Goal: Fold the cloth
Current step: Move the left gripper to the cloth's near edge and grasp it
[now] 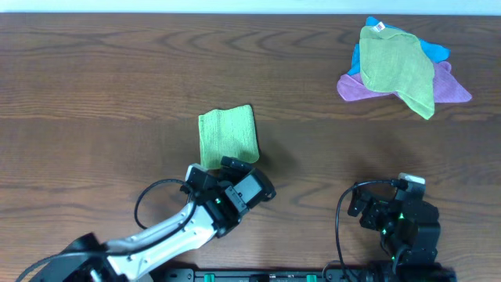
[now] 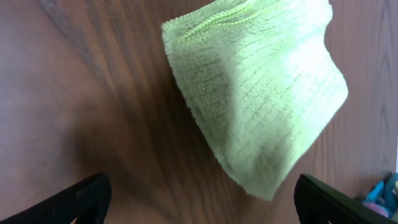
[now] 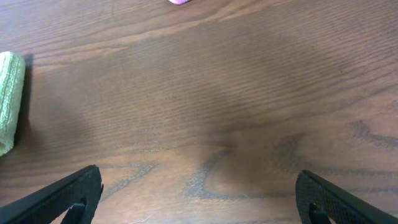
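My left gripper grabs the folded lime-green cloth by its near edge (image 1: 248, 159) (image 2: 241, 167) next, layers together, to set it aside still folded.
The lime-green cloth (image 1: 228, 135) lies folded into a small rectangle on the wooden table, left of centre. It fills the upper middle of the left wrist view (image 2: 261, 93) and its edge shows at the left of the right wrist view (image 3: 9, 99). My left gripper (image 1: 244, 174) is open and empty, just in front of the cloth's near edge, with one cloth corner between its fingertips (image 2: 202, 202) but apart from them. My right gripper (image 1: 391, 205) is open and empty over bare table (image 3: 199, 199) at the front right.
A pile of cloths sits at the back right: an olive-green one with a small tag (image 1: 398, 66) on top of a blue one (image 1: 437, 52) and a purple one (image 1: 356, 88). A purple bit shows at the top of the right wrist view (image 3: 178, 2).
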{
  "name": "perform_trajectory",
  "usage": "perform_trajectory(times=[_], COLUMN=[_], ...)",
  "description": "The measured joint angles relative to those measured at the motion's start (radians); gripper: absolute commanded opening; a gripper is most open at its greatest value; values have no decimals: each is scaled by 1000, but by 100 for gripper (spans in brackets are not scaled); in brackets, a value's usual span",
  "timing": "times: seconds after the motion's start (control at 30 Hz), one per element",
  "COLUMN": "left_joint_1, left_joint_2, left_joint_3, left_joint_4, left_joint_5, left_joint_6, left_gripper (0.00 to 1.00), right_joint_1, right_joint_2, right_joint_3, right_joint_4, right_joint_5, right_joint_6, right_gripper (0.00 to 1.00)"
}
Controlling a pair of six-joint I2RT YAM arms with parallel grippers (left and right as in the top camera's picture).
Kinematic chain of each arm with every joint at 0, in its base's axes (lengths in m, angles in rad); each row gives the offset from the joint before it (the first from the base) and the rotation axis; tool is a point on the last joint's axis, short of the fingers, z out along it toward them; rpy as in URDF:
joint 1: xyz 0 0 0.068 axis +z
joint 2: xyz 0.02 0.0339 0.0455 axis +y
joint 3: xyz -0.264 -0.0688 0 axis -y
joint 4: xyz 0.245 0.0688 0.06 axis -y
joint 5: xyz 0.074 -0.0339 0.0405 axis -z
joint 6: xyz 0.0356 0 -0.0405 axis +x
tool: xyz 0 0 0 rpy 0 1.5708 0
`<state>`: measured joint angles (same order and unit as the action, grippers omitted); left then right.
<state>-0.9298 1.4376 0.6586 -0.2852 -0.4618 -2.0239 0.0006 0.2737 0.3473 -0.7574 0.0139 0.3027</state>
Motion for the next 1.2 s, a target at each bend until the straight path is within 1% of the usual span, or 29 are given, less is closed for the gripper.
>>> perform_trajectory(times=[0.13,0.37,0.63,0.67,0.7,0.73,0.77,0.9,0.97,1.07,1.1,1.13,1.17,1.2], left_joint_1=[45,99,120,122,123,123,124,129,132,144,150,153,157,161], left_joint_2=[69,111,174,184,194,198,202,221,229,239,241,244,248,253], left_joint_3=[0,-1,5,8,12,14,17,23,24,25,26,26,26,24], left_joint_4=[76,119,259,279,294,299,308,316,319,319,320,321,320,320], left_joint_5=[-1,-2,-44,-49,-57,-61,-64,-95,-115,-134,-142,-148,-151,-150], left_joint_6=[0,0,0,0,0,0,0,0,0,0,0,0,0,0], left_gripper=[95,95,95,96,100,95,94,95,90,91,88,82,64,40], right_joint_1=[0,0,0,0,0,0,0,0,0,0,0,0,0,0], right_joint_2=[0,0,0,0,0,0,0,0,0,0,0,0,0,0], right_joint_3=[0,0,-1,-1,-1,-1,-1,-1,-1,-1,-1,-1,-1,-1], right_joint_4=[0,0,0,0,0,0,0,0,0,0,0,0,0,0], right_joint_5=[0,0,0,0,0,0,0,0,0,0,0,0,0,0], right_joint_6=[0,0,0,0,0,0,0,0,0,0,0,0,0,0], right_gripper=[99,99,99,99,99,99,99,99,99,99,99,99,99,99])
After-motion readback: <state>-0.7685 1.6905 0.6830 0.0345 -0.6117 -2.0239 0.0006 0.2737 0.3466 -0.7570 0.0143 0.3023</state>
